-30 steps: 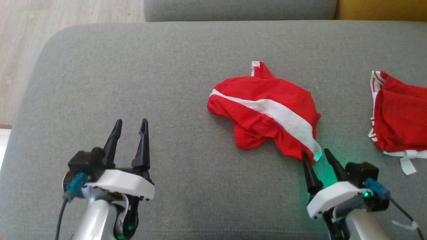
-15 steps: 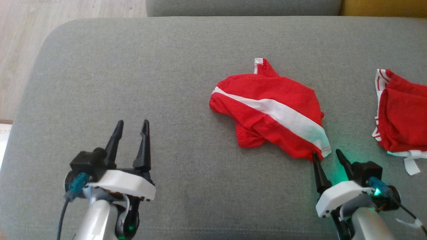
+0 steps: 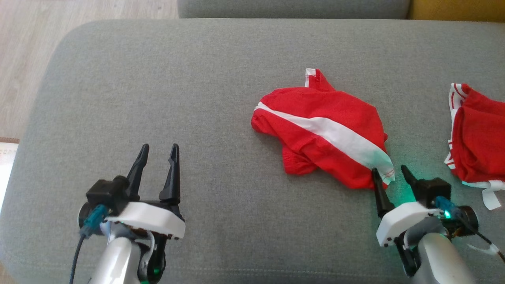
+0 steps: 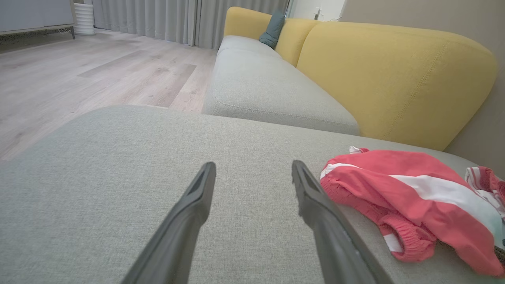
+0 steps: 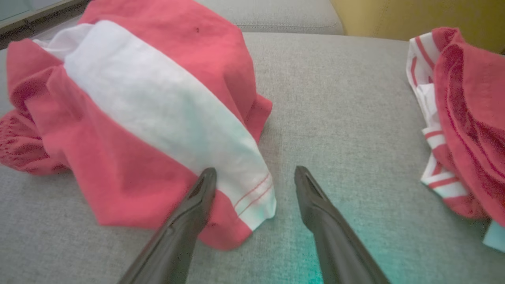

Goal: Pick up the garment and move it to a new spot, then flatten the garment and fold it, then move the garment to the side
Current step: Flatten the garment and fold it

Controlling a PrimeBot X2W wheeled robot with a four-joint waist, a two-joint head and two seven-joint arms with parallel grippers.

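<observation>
I should grab the red garment (image 3: 322, 132) next with my right gripper, by the hemmed end of its white stripe (image 3: 386, 172), to flatten the garment for folding.
The garment (image 3: 323, 126) is a crumpled red piece with a broad white stripe, lying right of centre on the grey cushion (image 3: 197, 79). My right gripper (image 3: 388, 169) is open at its near right corner. In the right wrist view the white hemmed corner of the garment (image 5: 138, 98) lies between the fingertips of that gripper (image 5: 255, 170), and the left finger overlaps the red edge. Nothing is gripped. My left gripper (image 3: 159, 146) is open and empty over bare cushion at the lower left. From the left wrist view, that gripper (image 4: 253, 165) has the garment (image 4: 414, 189) to its right.
A second red and white garment (image 3: 477, 138) lies bunched at the cushion's right edge, a short gap from the first. Wooden floor (image 3: 23, 59) runs beyond the cushion's rounded left end. A yellow sofa back (image 4: 394, 79) rises behind the seats.
The whole head view has shifted slightly, so the camera moved. My right gripper has edged a little forward and right at the garment's near corner. The left gripper holds its place, open.
</observation>
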